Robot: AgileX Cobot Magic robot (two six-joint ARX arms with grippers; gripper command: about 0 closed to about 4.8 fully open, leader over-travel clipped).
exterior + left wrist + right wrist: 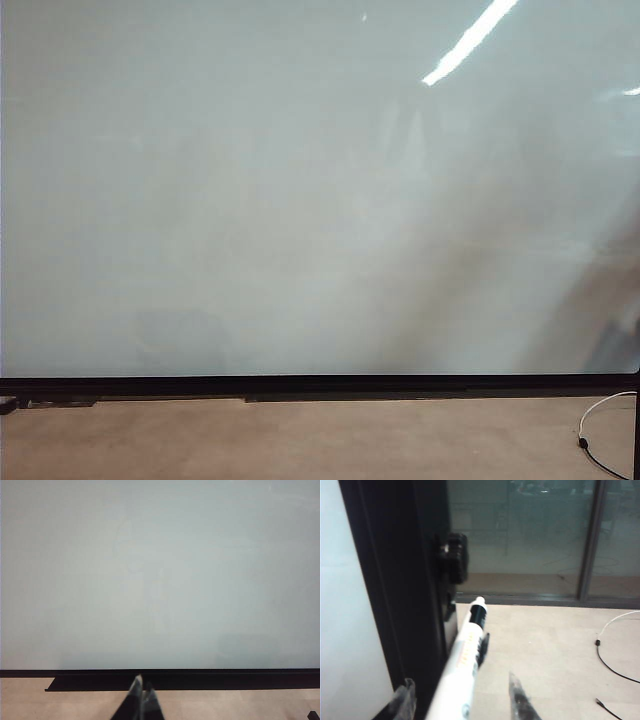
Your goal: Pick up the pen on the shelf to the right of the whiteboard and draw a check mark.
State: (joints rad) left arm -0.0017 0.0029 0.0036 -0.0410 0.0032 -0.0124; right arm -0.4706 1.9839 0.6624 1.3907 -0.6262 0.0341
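Observation:
Next, my right gripper grabs the pen by its white body (454,687), which leaves the pen's tip free to draw the check mark.
The whiteboard (300,200) fills the exterior view, glossy and blank, with no check mark showing and neither gripper in sight. In the right wrist view the pen (465,655), white with a black band near its tip, stands slanted beside the board's black frame (395,580). A small black holder (483,650) touches its barrel; the shelf under it is hidden. My right gripper (460,681) is open, its fingers apart on either side of the pen. My left gripper (141,689) is shut and empty, pointing at the whiteboard (160,580) from low in front of it.
A black ledge (175,681) runs under the board's lower edge. A black clamp (454,557) sticks out from the frame above the pen. A white cable (615,625) and a thin black one (612,667) lie on the beige floor. Glass panels (520,530) stand behind.

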